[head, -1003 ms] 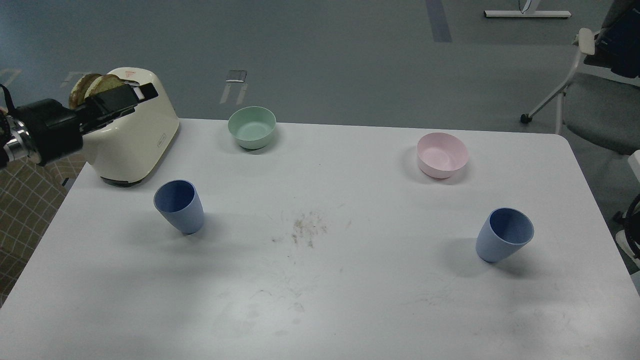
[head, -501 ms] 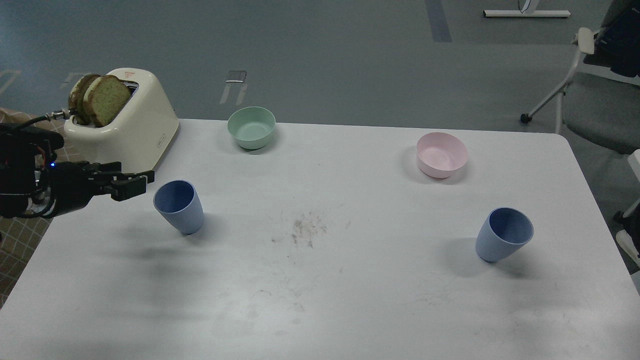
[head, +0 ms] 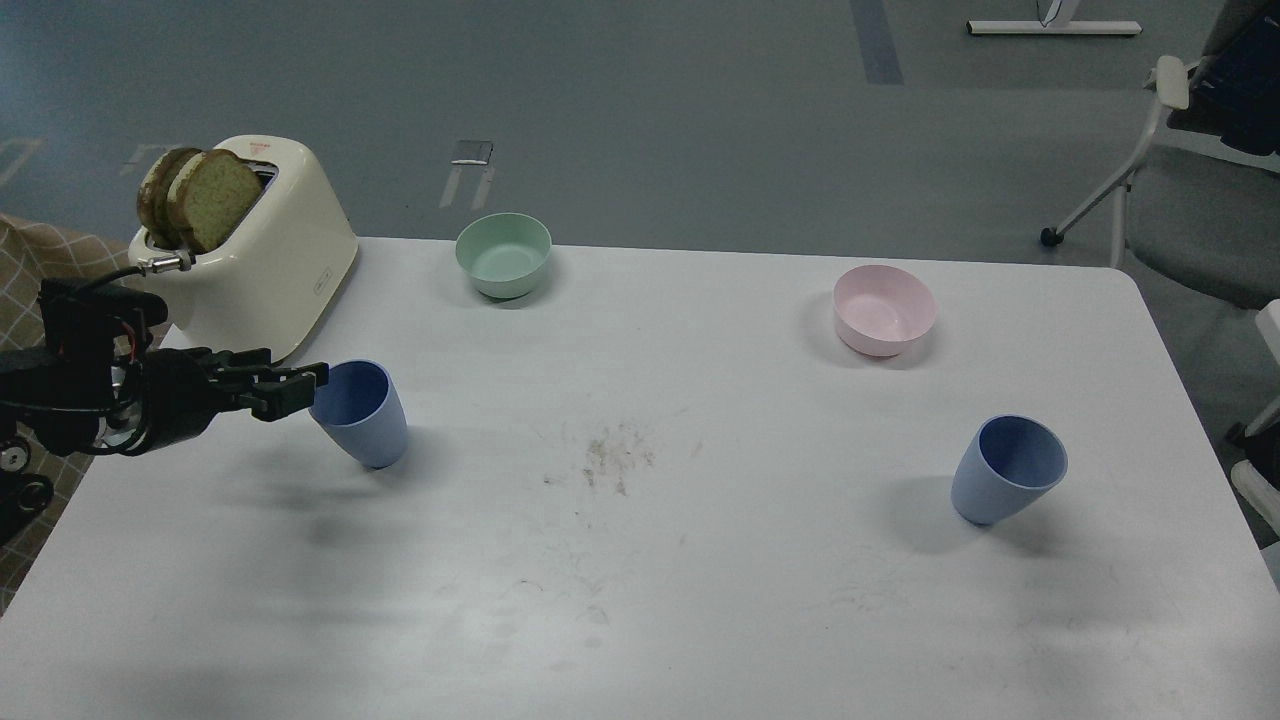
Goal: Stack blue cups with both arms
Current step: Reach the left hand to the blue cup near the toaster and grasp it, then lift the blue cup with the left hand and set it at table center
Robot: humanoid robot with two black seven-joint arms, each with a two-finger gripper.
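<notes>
The cup is beside the toaster, and my left gripper should grab it by its rim [head: 321, 414] next. Then I can stack it with the other blue cup [head: 1009, 472].
Two blue cups stand upright on the white table [head: 640, 600]. The left blue cup [head: 365, 420] is at the left, in front of the toaster. The right blue cup [head: 1005, 475] is near the right edge. My left gripper [head: 305, 388] comes in from the left, level with the left cup's rim. Its fingertips are at the rim's left side, and the two dark fingers stand slightly apart with nothing between them. I cannot tell whether they touch the cup. My right gripper is out of view.
A cream toaster [head: 280, 270] with two bread slices stands at the back left, just behind my left arm. A mint-green bowl [head: 503, 255] and a pink bowl [head: 885, 310] sit along the back. A chair [head: 1190, 200] stands off the table's right.
My left gripper has come down from in front of the toaster top and moved right, up to the left cup's rim. Cups and bowls have not moved.
</notes>
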